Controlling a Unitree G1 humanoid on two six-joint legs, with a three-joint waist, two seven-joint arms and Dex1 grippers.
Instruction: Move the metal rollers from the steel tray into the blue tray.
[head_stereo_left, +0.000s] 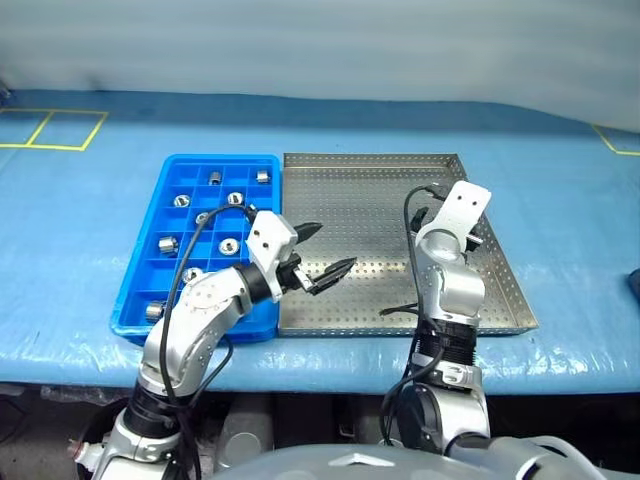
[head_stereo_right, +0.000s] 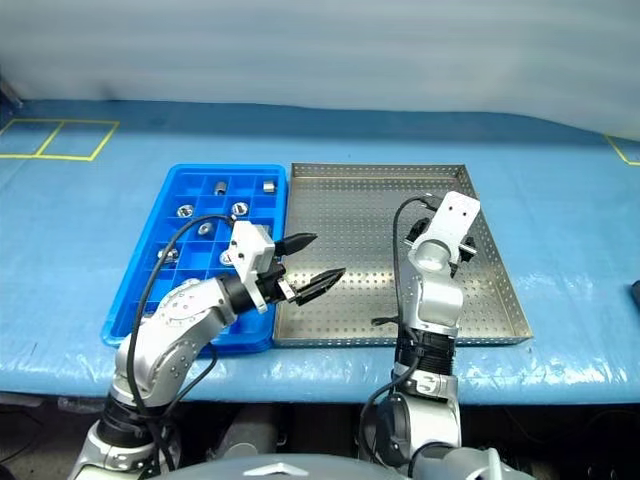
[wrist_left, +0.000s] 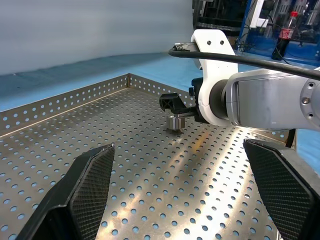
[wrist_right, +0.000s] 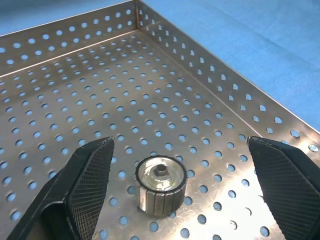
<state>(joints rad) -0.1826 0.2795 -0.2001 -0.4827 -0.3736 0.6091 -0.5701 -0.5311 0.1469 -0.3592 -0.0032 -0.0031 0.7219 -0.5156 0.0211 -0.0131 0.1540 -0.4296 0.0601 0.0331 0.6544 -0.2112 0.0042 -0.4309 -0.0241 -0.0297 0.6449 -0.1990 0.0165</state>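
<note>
My fingers are still above the upright roller and would miss it, so it is too early to close. My right gripper lowers first, then closes on the roller.
The steel tray (head_stereo_left: 370, 200) lies at the table's middle, and one of the metal rollers (wrist_right: 160, 186) stands upright in its right part. My right gripper (wrist_right: 180, 145) is open and low over the tray, a finger on either side of this roller without touching it. The left wrist view also shows that roller (wrist_left: 175, 122) under the right hand. My left gripper (head_stereo_left: 335, 246) is open and empty, pointing level over the steel tray's left part. The blue tray (head_stereo_left: 135, 290) adjoins the steel tray on the left, with several rollers (head_stereo_left: 228, 246) in its compartments.
Both trays sit on a blue table cover near its front edge. Yellow tape lines (head_stereo_left: 50, 130) mark the far left, and another (head_stereo_left: 615, 140) the far right. A dark object (head_stereo_left: 634, 285) sits at the right border. The steel tray's perforated rim (wrist_right: 210, 65) rises close beyond the roller.
</note>
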